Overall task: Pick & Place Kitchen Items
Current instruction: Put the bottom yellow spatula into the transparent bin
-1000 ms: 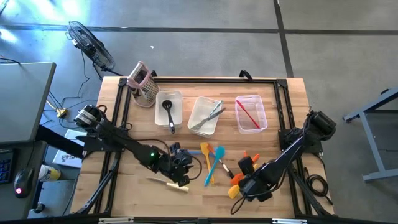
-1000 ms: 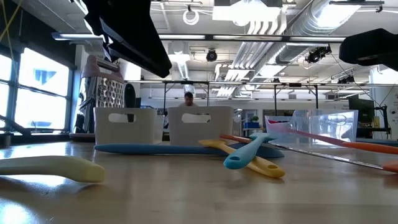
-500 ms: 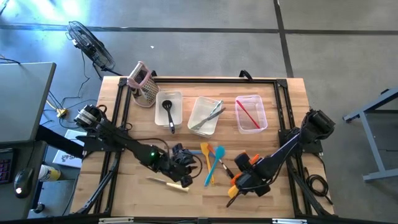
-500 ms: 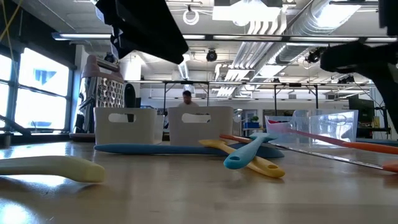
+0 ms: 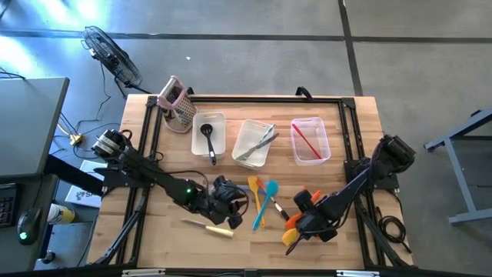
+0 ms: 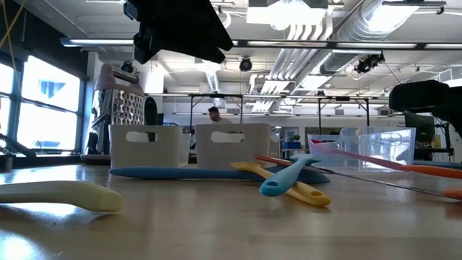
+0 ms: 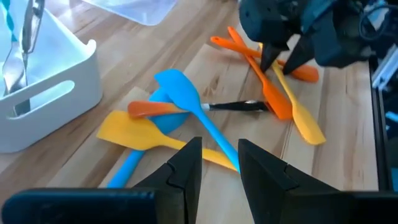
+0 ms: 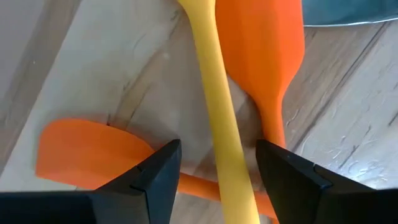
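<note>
My right gripper grabs the yellow spatula by its handle (image 8: 225,130) next, to put it with the kitchen items in the clear bin.
Loose utensils lie flat on the wooden table. Two blue spatulas (image 7: 186,99), a yellow one (image 7: 137,134) and a small knife (image 7: 239,106) are piled at the centre. To their right lie orange spatulas (image 8: 261,50) and a yellow spatula (image 8: 217,93). My right gripper (image 8: 217,155) points down, open. Its fingers stand on either side of the yellow spatula's handle without touching it. My left gripper (image 7: 219,149) hovers open over the central pile, slanting down, with nothing between its fingers. A cream-handled knife (image 5: 207,225) lies near the front edge.
Two white bins and a clear one stand in a row at the back. One bin (image 5: 209,135) holds a black ladle, the middle bin (image 5: 254,142) metal tongs, the third bin (image 5: 310,140) a red utensil. A box grater (image 5: 177,104) stands at the back left. Bare wood lies along the rest of the front edge.
My right gripper has come down over the orange and yellow spatulas, shifting a little toward the far edge, and stays open. My left gripper has rolled at the wrist above the central pile. No utensil has moved.
</note>
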